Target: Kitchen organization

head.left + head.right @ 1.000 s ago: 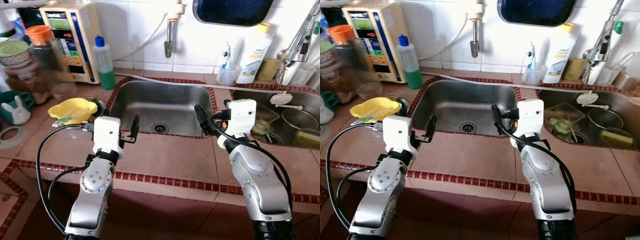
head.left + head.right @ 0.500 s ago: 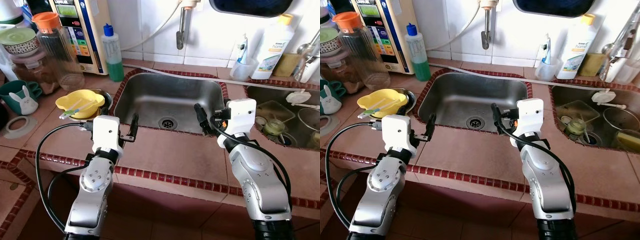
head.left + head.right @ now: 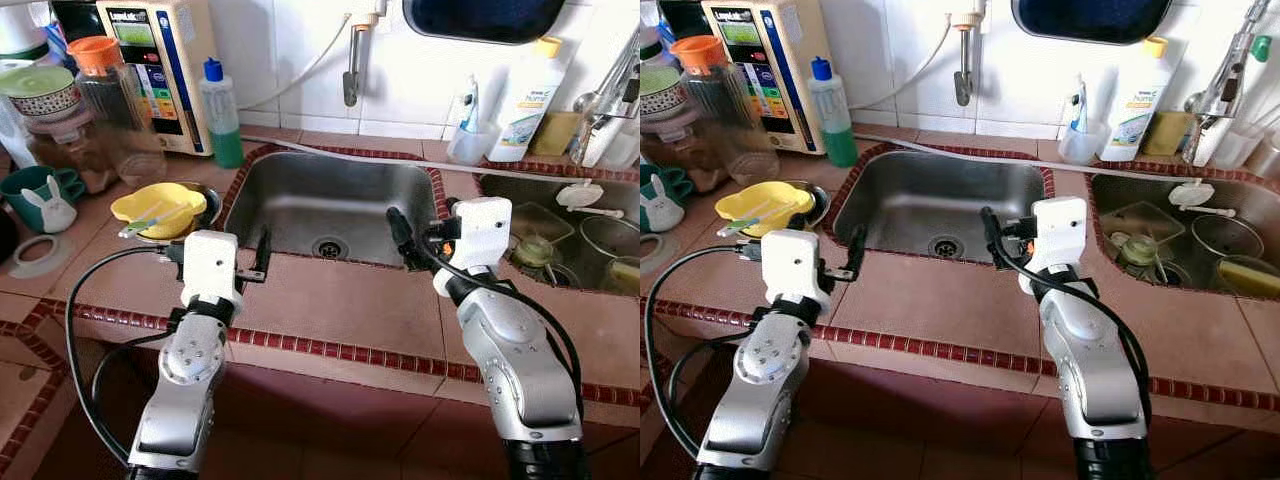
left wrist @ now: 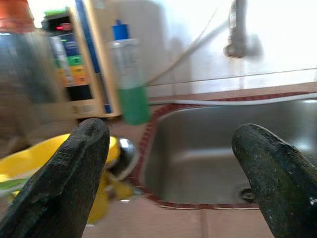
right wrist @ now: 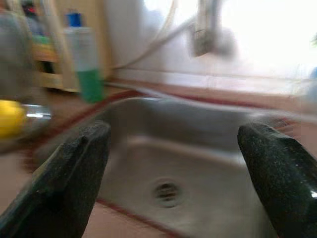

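Note:
My left gripper grabs the utensils' handles sticking out past the bowl's rim next, since the utensils' heads rest down inside the yellow bowl (image 3: 152, 207).
My left gripper (image 3: 262, 252) hovers open over the front left rim of the empty steel sink (image 3: 300, 192), nothing between its fingers (image 4: 74, 173). My right gripper (image 3: 400, 236) is also open and empty, above the sink's front right rim. A yellow bowl (image 3: 152, 207) with a utensil in it rests in a metal bowl on the counter, left of the sink. A bottle of green liquid (image 3: 219, 112) stands at the sink's back left corner. The second sink (image 3: 520, 190) on the right holds a jar, a strainer and other dishes.
A water purifier (image 3: 160, 70), an orange-lidded jar (image 3: 105, 100), stacked bowls and a teal mug with a rabbit figure (image 3: 45, 197) crowd the left counter. A white detergent bottle (image 3: 527, 98), a cup and a tap (image 3: 600, 90) stand at the back right. The tiled counter edge (image 3: 330, 350) runs before me.
The whole picture has swung with the camera. Both arms hold the same pose over the sink's front rim, and both grippers stay open.

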Robot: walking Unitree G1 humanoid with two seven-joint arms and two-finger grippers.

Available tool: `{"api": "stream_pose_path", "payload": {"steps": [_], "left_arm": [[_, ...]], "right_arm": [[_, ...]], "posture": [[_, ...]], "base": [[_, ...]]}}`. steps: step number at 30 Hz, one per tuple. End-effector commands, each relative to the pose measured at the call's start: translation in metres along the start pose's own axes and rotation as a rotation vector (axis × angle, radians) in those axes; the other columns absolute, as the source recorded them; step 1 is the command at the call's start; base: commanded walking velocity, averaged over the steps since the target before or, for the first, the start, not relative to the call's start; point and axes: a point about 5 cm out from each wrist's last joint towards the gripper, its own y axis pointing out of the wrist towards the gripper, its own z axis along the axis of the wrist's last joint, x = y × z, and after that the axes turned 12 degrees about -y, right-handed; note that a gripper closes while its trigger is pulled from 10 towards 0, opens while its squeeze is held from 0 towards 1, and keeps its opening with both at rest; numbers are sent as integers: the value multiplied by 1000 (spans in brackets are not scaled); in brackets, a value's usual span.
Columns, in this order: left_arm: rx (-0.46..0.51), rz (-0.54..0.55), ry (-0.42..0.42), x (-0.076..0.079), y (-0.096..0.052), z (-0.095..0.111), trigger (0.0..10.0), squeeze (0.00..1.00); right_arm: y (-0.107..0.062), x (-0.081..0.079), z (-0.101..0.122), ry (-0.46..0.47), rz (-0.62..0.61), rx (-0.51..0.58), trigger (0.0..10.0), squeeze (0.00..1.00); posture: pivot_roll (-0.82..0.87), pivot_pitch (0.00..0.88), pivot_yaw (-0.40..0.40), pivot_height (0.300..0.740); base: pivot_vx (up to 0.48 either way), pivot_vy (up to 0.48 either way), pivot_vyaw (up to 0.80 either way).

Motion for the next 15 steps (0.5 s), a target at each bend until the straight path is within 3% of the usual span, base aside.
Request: {"api": "stream_pose_path", "payload": {"steps": [1, 4, 10, 15], "left_arm": [[14, 67, 40, -12, 4, 3, 10000, 0], [8, 137, 89, -23, 5, 3, 10000, 0], [5, 274, 84, -45, 3, 2, 10000, 0], [31, 205, 60, -31, 7, 7, 10000, 0]], "right_arm": [[1, -13, 18, 46, 110, 60, 10000, 0], [0, -23, 21, 60, 190, 65, 10000, 0], [-6, -34, 16, 26, 263, 48, 10000, 0], [-7, -33, 16, 8, 255, 42, 10000, 0]], "posture": [[-27, 53, 22, 740], [-27, 55, 20, 740], [-18, 61, 13, 740], [-19, 61, 11, 740]], "base": [[0, 0, 0], [0, 0, 0], [0, 0, 0], [0, 0, 0]]}}
